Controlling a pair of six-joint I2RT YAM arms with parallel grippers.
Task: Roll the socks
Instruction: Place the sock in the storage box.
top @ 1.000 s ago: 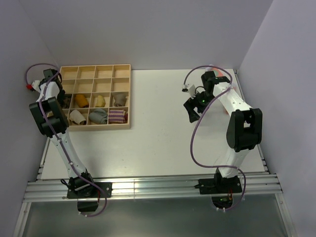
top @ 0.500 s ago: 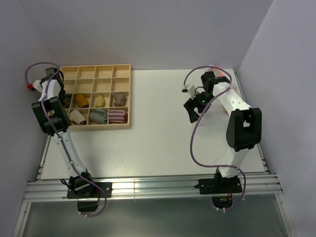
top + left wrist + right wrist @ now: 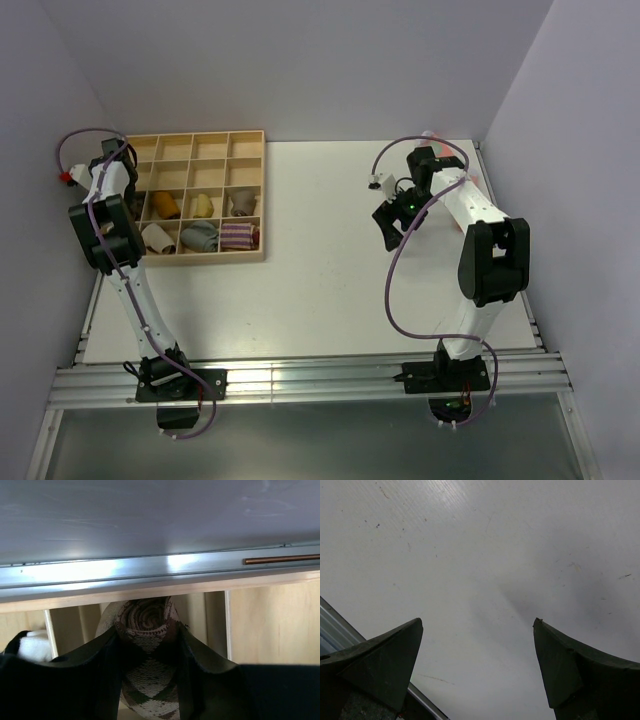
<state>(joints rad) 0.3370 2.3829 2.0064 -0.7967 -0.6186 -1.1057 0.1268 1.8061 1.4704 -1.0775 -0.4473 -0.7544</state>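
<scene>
The left gripper should open now: the tan-brown argyle sock (image 3: 148,625) is between the box's dividers, so the sock would rest in its section of the box.
The tan-brown argyle sock (image 3: 148,625) is a rolled bundle, its spiral end facing the camera in the left wrist view. My left gripper (image 3: 147,645) is shut on it, with one finger (image 3: 102,662) on each side, inside a left-column compartment of the wooden box (image 3: 150,589). In the top view the left gripper (image 3: 128,200) is mostly hidden under its own arm and the sock does not show. My right gripper (image 3: 393,222) hangs open and empty over the bare white table (image 3: 485,555), with its fingertips (image 3: 415,630) wide apart.
The wooden compartment box (image 3: 246,256) sits at the back left. It holds a mustard roll (image 3: 164,205), a cream roll (image 3: 203,205), a grey-brown roll (image 3: 241,202), a white roll (image 3: 156,237), a grey roll (image 3: 199,236) and a purple-striped roll (image 3: 238,236). Walls close in on both sides.
My left arm's wrist has shifted a little at the box's left column. The right arm has barely moved.
</scene>
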